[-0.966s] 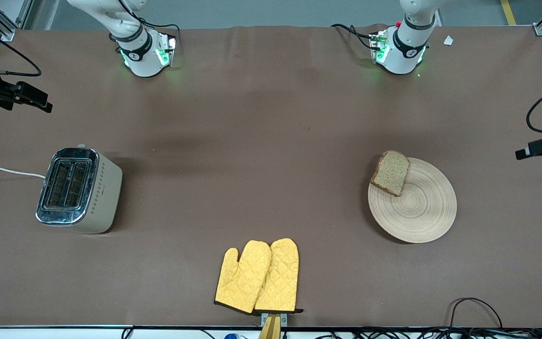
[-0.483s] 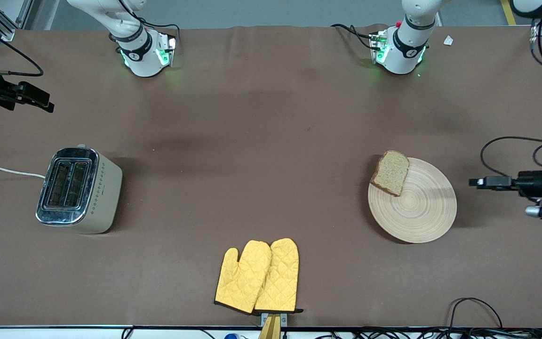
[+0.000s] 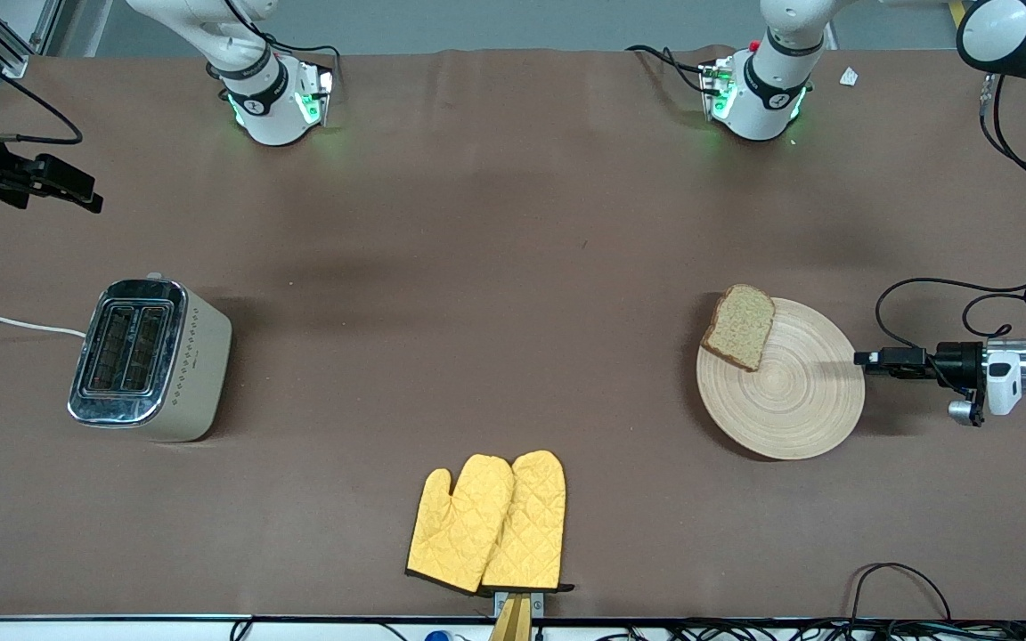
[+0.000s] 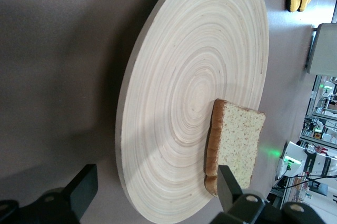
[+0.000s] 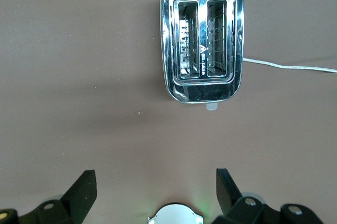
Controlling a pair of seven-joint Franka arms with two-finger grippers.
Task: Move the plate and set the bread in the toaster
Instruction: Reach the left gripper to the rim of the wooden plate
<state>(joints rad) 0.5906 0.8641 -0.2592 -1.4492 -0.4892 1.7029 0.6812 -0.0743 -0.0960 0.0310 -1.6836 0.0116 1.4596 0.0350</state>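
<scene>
The plate's rim [image 4: 138, 200] lies between my left gripper's open fingers in the left wrist view, so my left gripper needs to close on the plate's rim.
The plate [image 3: 789, 401] lies flat on the table toward the left arm's end. The bread [image 3: 738, 327] rests on its rim, partly overhanging on the side toward the robots' bases. My left gripper [image 3: 862, 358] is low and level at the plate's rim, open and holding nothing. In the left wrist view the plate [image 4: 195, 77] and bread [image 4: 237, 145] show ahead of the left gripper [image 4: 156, 187]. The toaster [image 3: 150, 359] stands toward the right arm's end, slots up and empty. My right gripper [image 3: 90, 200] waits open high over the table beside the toaster [image 5: 202, 45], as the right wrist view [image 5: 155, 182] shows.
Two yellow quilted oven mitts [image 3: 491, 523] lie side by side near the table's front edge, midway along it. The toaster's white cord [image 3: 5, 322] runs off the right arm's end of the table. Black cables loop [image 3: 923, 294] by the left wrist.
My left arm has come down beside the plate, and its gripper now reaches the rim. The right gripper, plate, bread and toaster have not moved.
</scene>
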